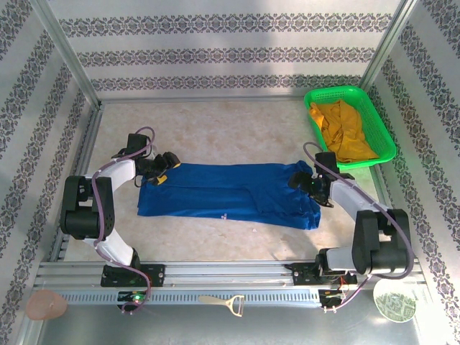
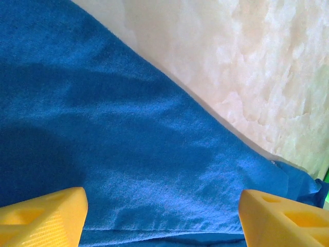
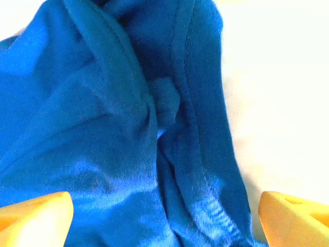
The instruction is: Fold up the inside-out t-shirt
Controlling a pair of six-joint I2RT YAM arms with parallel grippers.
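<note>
My right gripper pinches the t-shirt's rumpled folds and seam (image 1: 309, 193) (image 3: 172, 208) at its bunched end next, to fold that end over the t-shirt.
The inside-out t-shirt (image 1: 226, 194) lies as a long royal-blue band across the middle of the table, with a small white mark near its front edge. My left gripper (image 1: 167, 164) stands open at the shirt's far left corner. In the left wrist view its yellow fingertips (image 2: 43, 216) are spread wide over flat blue cloth (image 2: 128, 139), near a hem. My right gripper (image 1: 303, 180) is open over the bunched right end. In the right wrist view its fingers (image 3: 295, 216) straddle rumpled folds and a seam (image 3: 169, 118). Nothing is pinched in either gripper.
A green basket (image 1: 338, 92) at the back right holds a mustard-yellow garment (image 1: 343, 131). A vegetable peeler (image 1: 224, 302), a pink disc (image 1: 47, 305) and a round patterned disc (image 1: 395, 305) lie along the front rail. Patterned walls close in the table.
</note>
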